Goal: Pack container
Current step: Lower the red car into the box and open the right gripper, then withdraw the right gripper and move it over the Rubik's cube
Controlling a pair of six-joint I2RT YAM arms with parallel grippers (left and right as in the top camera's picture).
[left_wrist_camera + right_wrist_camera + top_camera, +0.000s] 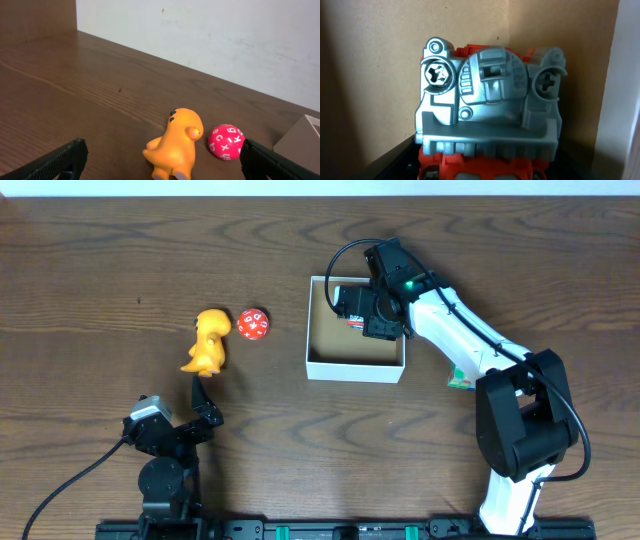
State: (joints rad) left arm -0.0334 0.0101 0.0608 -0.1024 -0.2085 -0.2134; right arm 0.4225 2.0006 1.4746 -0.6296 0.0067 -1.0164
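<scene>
The red car is within the container's white sides over its tan bottom. It would rest inside if the right gripper opened now, so the right gripper should open.
The container (355, 370) is a square white box with a tan inside, at mid-table. My right gripper (375, 315) reaches into its far right corner, shut on a grey and red toy car (354, 320). In the right wrist view the toy car (490, 100) fills the space between the fingers (485, 170), with the box's tan floor (380, 60) behind it. My left gripper (203, 402) is open and empty, just in front of an orange dinosaur toy (210, 340) and a red lettered ball (253, 325). Both show in the left wrist view: the dinosaur (177, 142) and the ball (226, 141).
A small green and white object (460, 380) lies beside the right arm, right of the box. The box's corner (300, 137) shows at the right edge of the left wrist view. A white wall stands beyond the table's far edge.
</scene>
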